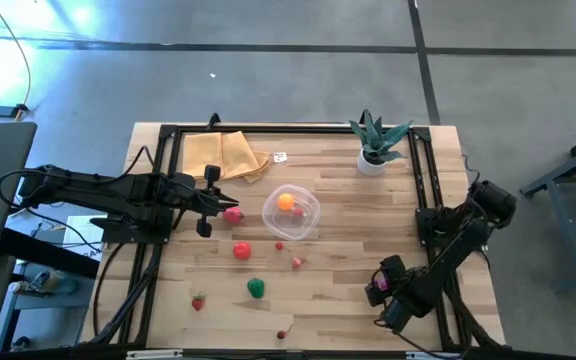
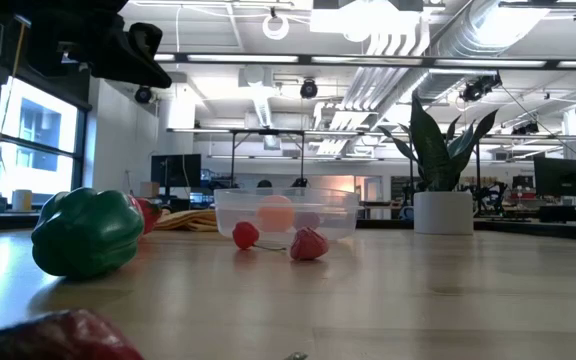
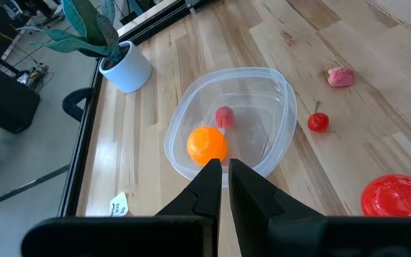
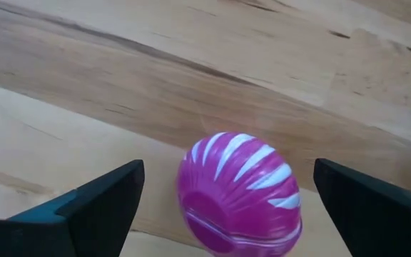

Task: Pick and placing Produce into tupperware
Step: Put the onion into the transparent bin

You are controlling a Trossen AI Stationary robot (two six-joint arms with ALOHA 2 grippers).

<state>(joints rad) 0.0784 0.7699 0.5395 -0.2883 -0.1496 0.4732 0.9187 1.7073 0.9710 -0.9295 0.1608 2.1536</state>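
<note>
The robot's right gripper will grab the purple striped piece by its widest part (image 1: 383,283), and then put it into the clear tupperware (image 1: 290,212).
The clear square tupperware (image 1: 290,212) (image 3: 230,121) (image 2: 286,212) with rounded corners stands mid-table, with an orange ball (image 3: 207,145) and a small red piece (image 3: 224,116) inside. My left gripper (image 1: 218,205) (image 3: 225,175) hovers raised just left of it, shut and empty. A red piece (image 1: 232,213) lies on the table by its fingertips. My right gripper (image 1: 380,285) (image 4: 227,207) is low near the table's near right side and open. Its fingers stand on either side of a purple white-striped piece (image 4: 241,189) lying on the wood, apart from it.
Loose on the table lie a red tomato (image 1: 241,250), cherry (image 1: 280,245), pink piece (image 1: 297,263), green pepper (image 1: 256,288) (image 2: 88,232), small red piece (image 1: 198,302) and another cherry (image 1: 283,333). Yellow cloth (image 1: 226,155) and potted plant (image 1: 373,145) sit along the far edge.
</note>
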